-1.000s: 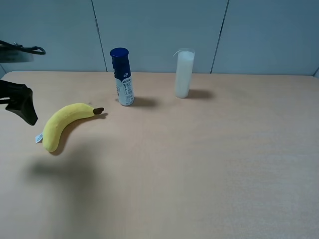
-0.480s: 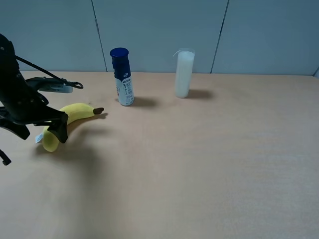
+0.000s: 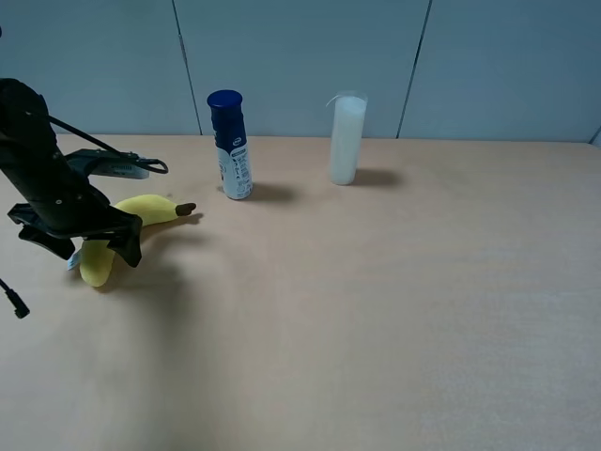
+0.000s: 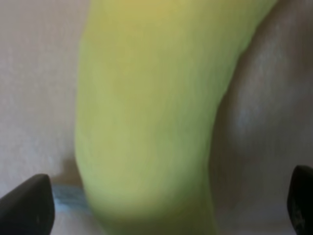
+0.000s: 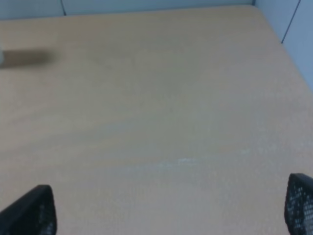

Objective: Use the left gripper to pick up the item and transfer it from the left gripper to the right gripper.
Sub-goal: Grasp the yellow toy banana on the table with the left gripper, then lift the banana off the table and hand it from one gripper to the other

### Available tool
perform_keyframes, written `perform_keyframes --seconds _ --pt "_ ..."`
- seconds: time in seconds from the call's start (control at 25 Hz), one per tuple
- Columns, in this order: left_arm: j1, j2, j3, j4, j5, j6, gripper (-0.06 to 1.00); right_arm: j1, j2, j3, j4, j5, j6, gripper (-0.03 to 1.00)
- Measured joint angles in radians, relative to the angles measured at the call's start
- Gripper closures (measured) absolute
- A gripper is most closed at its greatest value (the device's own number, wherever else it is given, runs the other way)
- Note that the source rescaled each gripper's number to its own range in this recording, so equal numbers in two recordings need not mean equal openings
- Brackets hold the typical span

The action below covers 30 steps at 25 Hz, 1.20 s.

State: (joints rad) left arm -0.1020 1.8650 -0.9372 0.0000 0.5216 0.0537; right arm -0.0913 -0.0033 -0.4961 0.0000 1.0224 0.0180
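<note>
My left gripper needs to grab the banana by its tagged bottom end [image 3: 97,265], so that the banana's brown stem [image 3: 185,209] stays free for my right gripper.
The yellow plush banana [image 3: 150,209] lies on the tan table [image 3: 376,301] at the left, with its brown stem tip pointing right and its white tag at the lower left end. My left gripper [image 3: 94,250] is open and low over the banana's lower half, one finger on each side. In the left wrist view the banana [image 4: 151,112] fills the frame between the two fingertips [image 4: 27,205], and the left gripper [image 4: 164,208] is not closed on it. My right gripper [image 5: 164,210] is open and empty over bare table. It is out of the exterior high view.
A blue-capped bottle [image 3: 230,146] stands behind and to the right of the banana. A white cylinder [image 3: 346,139] stands further right near the back wall. The left arm's loose cable plug [image 3: 17,307] dangles at the left edge.
My left arm has swung in from the left edge and come down over the banana, fingers now straddling it. The banana has not moved.
</note>
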Motion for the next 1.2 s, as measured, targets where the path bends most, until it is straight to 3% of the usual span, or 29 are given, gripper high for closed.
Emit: perform_keyframes --seconds 0.2,0.36,0.48,0.68,0.88,1.2 --pt "0.000 0.022 0.000 0.000 -0.005 -0.001 0.03 0.000 0.000 0.000 0.000 0.000 0.000 -0.03" --pt "0.000 0.030 0.000 0.005 -0.001 -0.001 0.16 0.000 0.000 0.000 0.000 0.000 0.000 -0.03" --pt "0.000 0.045 0.000 0.005 0.012 -0.001 0.37 0.000 0.000 0.000 0.000 0.000 0.000 -0.03" --pt "0.000 0.046 0.000 0.006 0.026 -0.002 0.91 0.000 0.000 0.000 0.000 0.000 0.000 -0.03" --pt "0.000 0.045 -0.004 0.007 0.045 -0.002 0.94 0.000 0.000 0.000 0.000 0.000 0.000 -0.03" --pt "-0.001 -0.072 -0.065 0.035 0.205 -0.002 0.94 0.000 0.000 0.000 0.000 0.000 0.000 -0.03"
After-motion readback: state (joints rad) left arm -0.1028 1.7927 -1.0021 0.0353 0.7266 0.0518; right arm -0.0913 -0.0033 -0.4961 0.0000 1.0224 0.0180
